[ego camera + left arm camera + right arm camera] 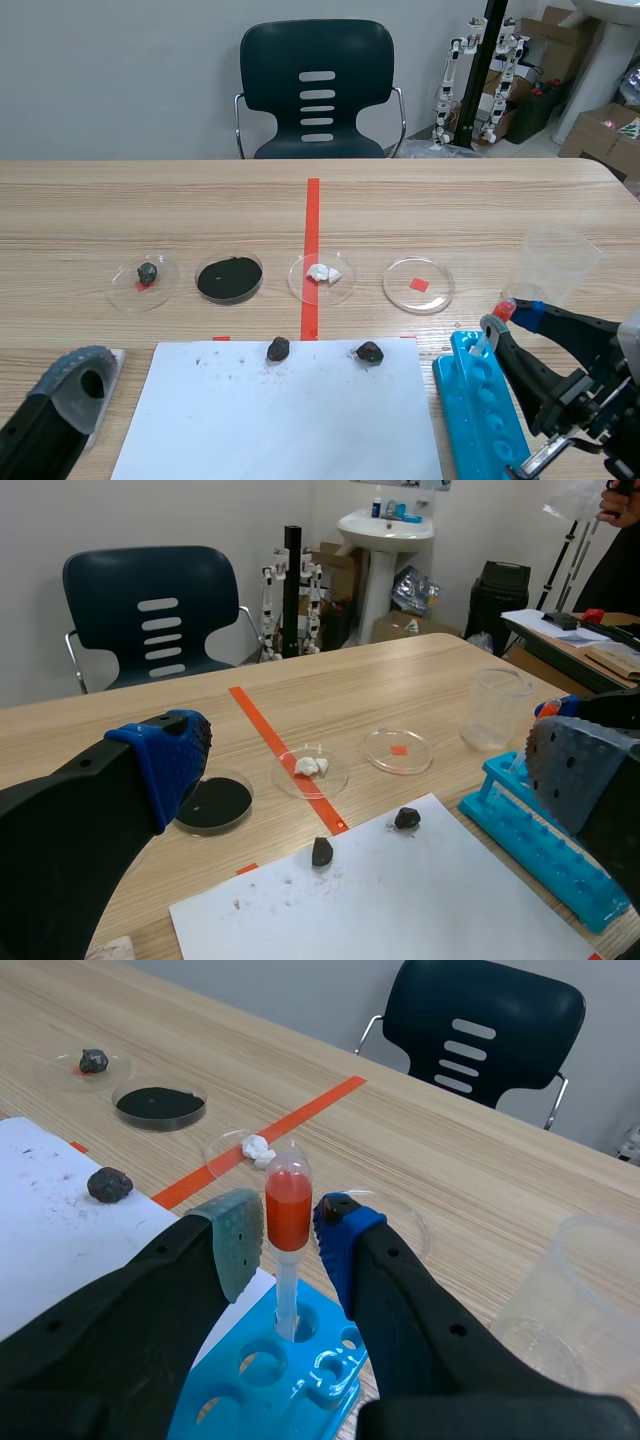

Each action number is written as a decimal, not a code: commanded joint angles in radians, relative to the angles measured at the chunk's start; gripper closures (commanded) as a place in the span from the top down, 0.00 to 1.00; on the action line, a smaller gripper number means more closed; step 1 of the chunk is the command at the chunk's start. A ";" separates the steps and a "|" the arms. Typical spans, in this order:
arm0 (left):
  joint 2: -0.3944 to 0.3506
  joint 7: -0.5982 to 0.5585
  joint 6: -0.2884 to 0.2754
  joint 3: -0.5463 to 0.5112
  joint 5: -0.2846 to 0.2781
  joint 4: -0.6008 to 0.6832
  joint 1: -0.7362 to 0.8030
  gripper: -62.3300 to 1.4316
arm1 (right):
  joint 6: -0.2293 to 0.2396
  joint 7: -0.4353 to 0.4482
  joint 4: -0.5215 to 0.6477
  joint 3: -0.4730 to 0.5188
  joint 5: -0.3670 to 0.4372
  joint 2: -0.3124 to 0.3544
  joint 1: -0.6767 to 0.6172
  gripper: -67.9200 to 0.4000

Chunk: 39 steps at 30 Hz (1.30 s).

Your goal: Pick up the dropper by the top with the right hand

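Observation:
My right gripper picks up the dropper by its red bulb [505, 309] [288, 1208] next, to lift the dropper from the blue rack.
The dropper [288, 1210], with a red bulb on a clear stem, stands upright in a hole at the end of the blue rack [300, 1385]. My right gripper [288, 1238] is open and straddles the bulb, one pad close on each side; the bulb looks unsqueezed. In the scene view the dropper [503, 311] shows at the far end of the rack [480, 400], with the right gripper [507, 322] around its top. My left gripper [370, 770] is open and holds nothing, high above the table's near left [80, 375].
A clear plastic beaker [555, 262] stands just beyond the rack. Several petri dishes [400, 292] lie in a row across the table's middle. White paper [280, 430] carries two dark rocks [278, 348] [369, 351]. A chair [317, 90] stands behind the table.

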 commanded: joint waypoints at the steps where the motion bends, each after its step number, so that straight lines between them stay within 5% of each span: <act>1: 0.005 -0.013 -0.003 -0.001 -0.006 0.019 0.005 1.00 | 0.000 0.018 0.013 0.005 0.012 0.008 0.004 0.23; 15: 0.005 -0.013 -0.003 -0.001 -0.006 0.019 0.005 1.00 | 0.000 0.034 0.013 0.005 -0.021 0.008 0.004 0.15; 39: 0.005 -0.013 -0.003 -0.001 -0.006 0.019 0.005 1.00 | 0.000 0.041 0.013 0.007 -0.021 0.008 0.004 0.14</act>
